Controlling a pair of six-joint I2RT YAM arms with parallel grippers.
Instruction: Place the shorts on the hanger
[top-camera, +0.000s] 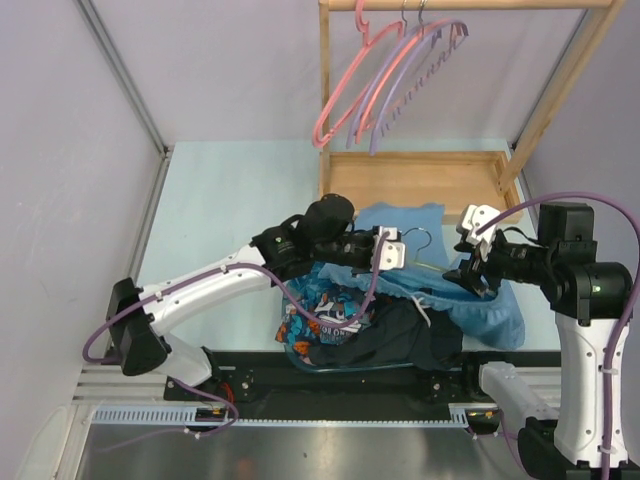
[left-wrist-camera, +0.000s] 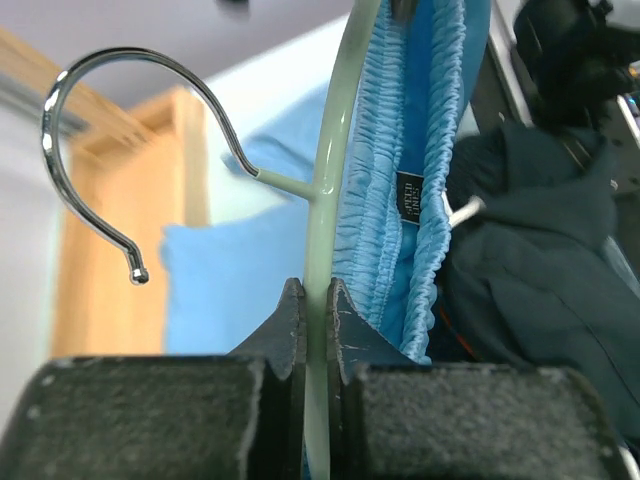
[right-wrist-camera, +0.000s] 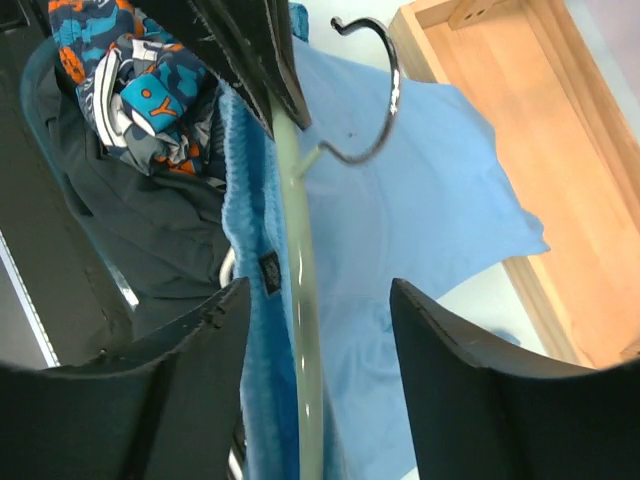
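Observation:
My right gripper grabs the sage hanger's bar beside the waistband next, away from the metal hook, so the hook stays free to hang.
The sage hanger (left-wrist-camera: 330, 180) is upright in the left wrist view, its metal hook (left-wrist-camera: 90, 110) to the left. My left gripper (left-wrist-camera: 318, 300) is shut on the hanger's bar just below the hook; it also shows in the top view (top-camera: 393, 254). The sky-blue shorts (left-wrist-camera: 410, 150) hang against the bar by their gathered waistband, white drawstring showing. In the top view the shorts (top-camera: 490, 305) drape to the right. My right gripper (right-wrist-camera: 318, 300) is open, one finger on each side of the hanger (right-wrist-camera: 300, 330) and the waistband (right-wrist-camera: 250, 300), touching neither.
A black garment (top-camera: 400, 340) and a blue-and-orange patterned garment (top-camera: 320, 312) lie in a pile near the front. A flat light-blue cloth (top-camera: 405, 220) lies behind the hanger. A wooden rack (top-camera: 420, 175) with pink (top-camera: 345, 90) and purple hangers (top-camera: 410, 70) stands at the back.

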